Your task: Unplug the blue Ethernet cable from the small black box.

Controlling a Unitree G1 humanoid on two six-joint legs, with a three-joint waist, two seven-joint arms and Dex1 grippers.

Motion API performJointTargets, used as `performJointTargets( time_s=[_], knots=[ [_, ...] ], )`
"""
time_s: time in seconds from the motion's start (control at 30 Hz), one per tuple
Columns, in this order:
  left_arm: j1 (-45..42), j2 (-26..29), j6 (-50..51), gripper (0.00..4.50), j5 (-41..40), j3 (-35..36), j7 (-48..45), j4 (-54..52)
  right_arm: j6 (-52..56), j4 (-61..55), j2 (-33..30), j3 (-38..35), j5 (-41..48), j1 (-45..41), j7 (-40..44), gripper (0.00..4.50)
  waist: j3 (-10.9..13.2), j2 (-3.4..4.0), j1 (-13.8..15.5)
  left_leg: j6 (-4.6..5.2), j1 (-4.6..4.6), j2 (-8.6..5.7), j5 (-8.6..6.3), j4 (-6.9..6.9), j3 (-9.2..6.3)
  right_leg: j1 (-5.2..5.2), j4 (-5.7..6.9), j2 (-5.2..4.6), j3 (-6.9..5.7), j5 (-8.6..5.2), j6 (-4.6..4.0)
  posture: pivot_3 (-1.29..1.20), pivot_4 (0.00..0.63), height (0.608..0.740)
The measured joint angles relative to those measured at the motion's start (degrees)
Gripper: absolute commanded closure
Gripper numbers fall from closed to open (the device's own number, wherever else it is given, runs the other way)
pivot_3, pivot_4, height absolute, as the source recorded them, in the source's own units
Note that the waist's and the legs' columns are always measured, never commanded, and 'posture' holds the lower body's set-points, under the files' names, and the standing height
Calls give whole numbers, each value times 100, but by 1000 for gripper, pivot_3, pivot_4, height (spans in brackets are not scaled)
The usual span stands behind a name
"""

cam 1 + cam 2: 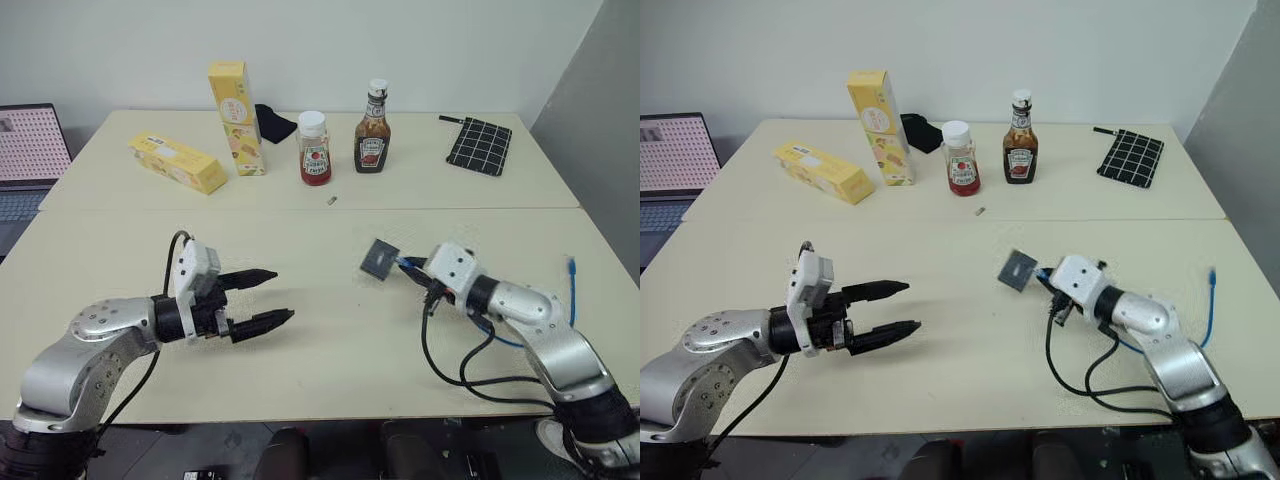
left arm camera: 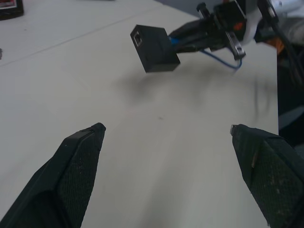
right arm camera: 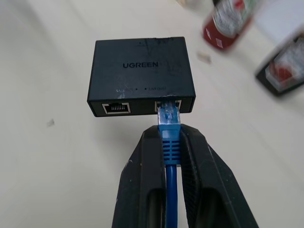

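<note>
My left gripper grabs the small black box by its flat sides at the empty-port end (image 1: 371, 257) (image 2: 145, 47) next, since my right gripper crowds the plugged end.
The small black box (image 3: 142, 71) hangs tilted just above the table (image 1: 330, 350), with its shadow under it in the left wrist view, and it also appears right of centre (image 1: 380, 259). The blue Ethernet cable (image 3: 170, 142) is plugged into the right-hand one of its two ports. My right gripper (image 3: 170, 135) is shut on the cable's boot just behind the plug. The cable runs back under my right arm, and its free end (image 1: 572, 268) lies near the table's right edge. My left gripper (image 1: 282, 295) stands open and empty, well left of the box and pointing toward it.
At the back stand a ketchup bottle (image 1: 314, 148), a brown sauce bottle (image 1: 372, 130), an upright yellow carton (image 1: 237, 115) and a lying one (image 1: 178, 162). A grid cloth (image 1: 478, 145) lies back right, a laptop (image 1: 30, 150) far left. Black robot cables (image 1: 470, 370) loop near the front edge.
</note>
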Motion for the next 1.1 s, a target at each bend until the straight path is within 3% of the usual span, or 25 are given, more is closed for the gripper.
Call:
performJointTargets(
  time_s=[0.13,0.23,0.6,0.77,1.1],
  knots=[
    [-111,-128,540,0,-554,134,177,116,-1998,673,-92,570,-619,-828,463,4355,1,0,-1,0,2,0,0,1,0,0,-2,-6,0,0,1,0,150,740],
    [-164,-227,760,0,-763,130,258,127,-2842,1094,52,732,-765,-1154,557,4355,0,-3,2,-1,0,2,1,3,-2,0,-2,-10,1,1,0,0,150,740],
    [-486,-613,855,0,-819,-131,404,245,-4174,1866,519,930,-928,-1804,645,4356,0,-2,8,-3,2,1,2,5,-8,-1,4,-12,1,1,-1,0,150,740],
    [-580,-706,857,878,-820,-168,306,399,-4350,1869,545,935,-965,-1811,655,4356,0,-2,9,-3,1,1,2,5,-8,-1,4,-12,1,1,-1,0,150,740],
    [-630,-852,839,3042,-792,-431,184,409,-4655,1933,606,1013,-1117,-1811,662,4356,0,-2,9,-3,2,1,2,5,-8,-1,4,-12,2,1,-1,0,150,740]
  ],
)
